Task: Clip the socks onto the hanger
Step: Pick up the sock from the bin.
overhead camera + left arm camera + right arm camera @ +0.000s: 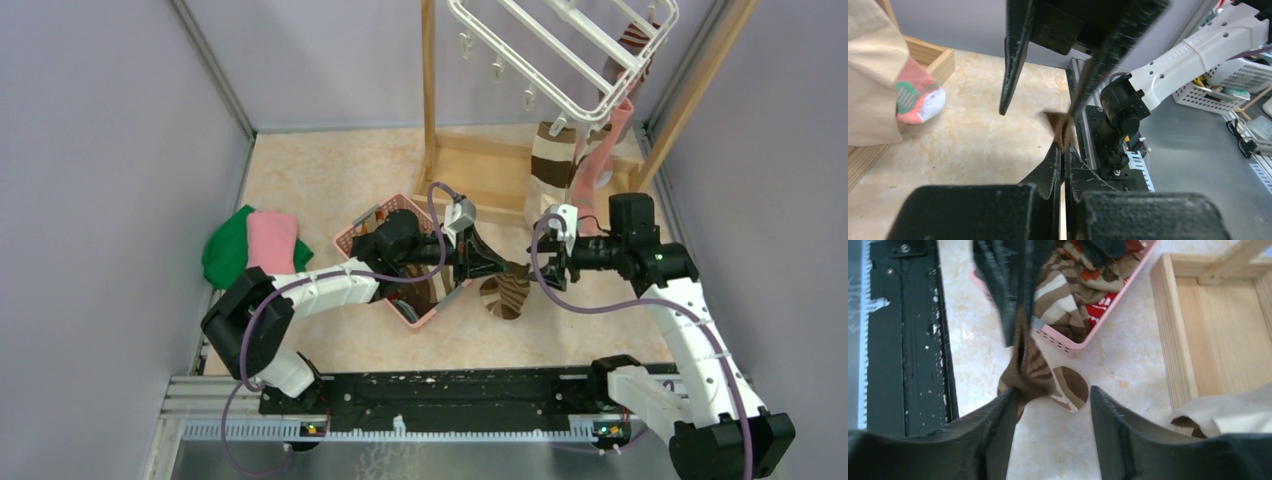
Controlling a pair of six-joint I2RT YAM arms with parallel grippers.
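Note:
The sock's top edge at its end (528, 269) (1034, 388) opposite my left gripper needs to be grabbed by my right gripper. The rest of the edge then stays free for the hanger's clip.
A brown and cream striped sock (505, 292) hangs above the floor between the two arms. My left gripper (496, 268) is shut on its top edge, with the jaws pressed together on the brown fabric (1063, 131). The right gripper (546, 262) faces it from the right and is open. In the right wrist view the sock (1034, 374) brushes the left finger (998, 420), and the other finger stands apart from it. The white hanger (575, 55) hangs at the top right. A striped sock (548, 170) and a pink sock (600, 160) are clipped under it.
A pink basket (352, 236) with more socks (1073, 295) sits under my left arm. Folded green and pink cloths (250, 245) lie to its left. The wooden stand frame (480, 165) stands behind, its base tray (1218, 335) close to the right gripper. Purple walls close in both sides.

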